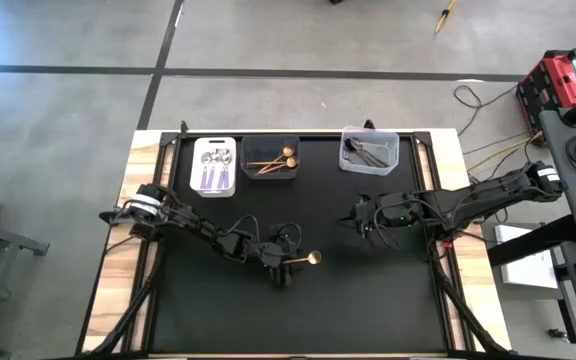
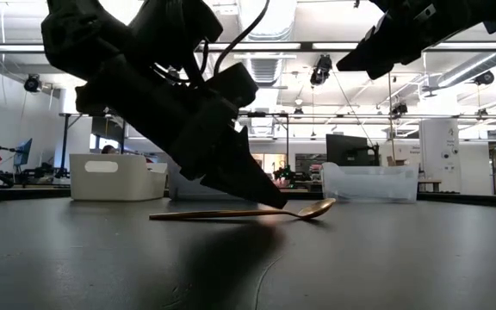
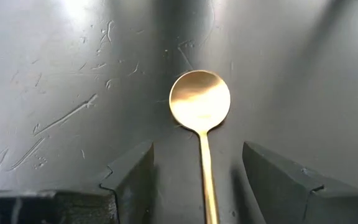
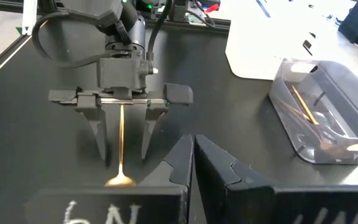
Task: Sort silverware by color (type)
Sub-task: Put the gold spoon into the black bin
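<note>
The gold spoon should be sorted into the dark bin, so my left gripper should next pick it up by its slim handle (image 1: 294, 260) (image 3: 207, 175).
A gold spoon (image 1: 306, 258) lies flat on the black mat near the middle of the table, with its bowl (image 3: 199, 101) toward the table's right. My left gripper (image 1: 288, 264) is open and down at the mat. Its fingers (image 3: 134, 169) stand on either side of the spoon's handle (image 3: 207, 180) without touching it. This also shows in the right wrist view (image 4: 122, 134) and in the low view (image 2: 269, 200). My right gripper (image 1: 361, 220) is shut and empty, raised above the mat to the right of the spoon; it also shows in its own wrist view (image 4: 193, 163).
Three bins stand along the far edge. A white bin (image 1: 214, 166) holds lilac-handled spoons. A dark bin (image 1: 271, 157) holds gold spoons. A clear bin (image 1: 369, 150) holds dark utensils. The black mat (image 1: 218, 310) is bare toward the near edge.
</note>
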`<action>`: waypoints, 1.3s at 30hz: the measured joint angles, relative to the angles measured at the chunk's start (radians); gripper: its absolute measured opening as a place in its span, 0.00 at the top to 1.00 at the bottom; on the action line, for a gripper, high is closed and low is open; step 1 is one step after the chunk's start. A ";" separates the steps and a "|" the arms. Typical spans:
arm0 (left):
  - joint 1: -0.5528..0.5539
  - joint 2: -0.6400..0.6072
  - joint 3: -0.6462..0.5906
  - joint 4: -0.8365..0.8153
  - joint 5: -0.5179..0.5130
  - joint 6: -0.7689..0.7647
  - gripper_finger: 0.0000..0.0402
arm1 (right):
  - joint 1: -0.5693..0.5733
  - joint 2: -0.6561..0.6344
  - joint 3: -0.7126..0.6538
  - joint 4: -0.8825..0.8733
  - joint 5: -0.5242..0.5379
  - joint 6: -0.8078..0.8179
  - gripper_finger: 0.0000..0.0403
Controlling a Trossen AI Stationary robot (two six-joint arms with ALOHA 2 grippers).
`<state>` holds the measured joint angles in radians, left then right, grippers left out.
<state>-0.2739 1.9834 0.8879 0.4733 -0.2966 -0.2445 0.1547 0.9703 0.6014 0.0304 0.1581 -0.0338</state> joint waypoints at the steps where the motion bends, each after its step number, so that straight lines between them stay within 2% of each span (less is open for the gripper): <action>1: 0.000 0.002 0.000 0.000 0.000 0.000 0.43 | 0.000 0.000 0.000 0.001 0.000 0.000 0.98; 14: 0.003 0.002 0.001 -0.002 0.000 -0.004 0.47 | 0.000 0.000 -0.002 0.005 0.000 0.008 0.98; 20: 0.002 0.006 0.002 -0.004 0.039 -0.013 0.47 | 0.000 0.000 -0.002 0.004 0.000 0.007 0.98; 33: 0.002 0.018 0.013 -0.087 0.038 -0.068 0.48 | 0.000 0.000 -0.003 0.004 0.001 0.004 0.98; 39: 0.003 0.019 0.012 -0.098 0.037 -0.069 0.54 | 0.000 0.000 -0.003 0.004 0.001 0.005 0.98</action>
<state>-0.2710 2.0022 0.8997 0.3751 -0.2596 -0.3134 0.1547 0.9703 0.5980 0.0349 0.1589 -0.0288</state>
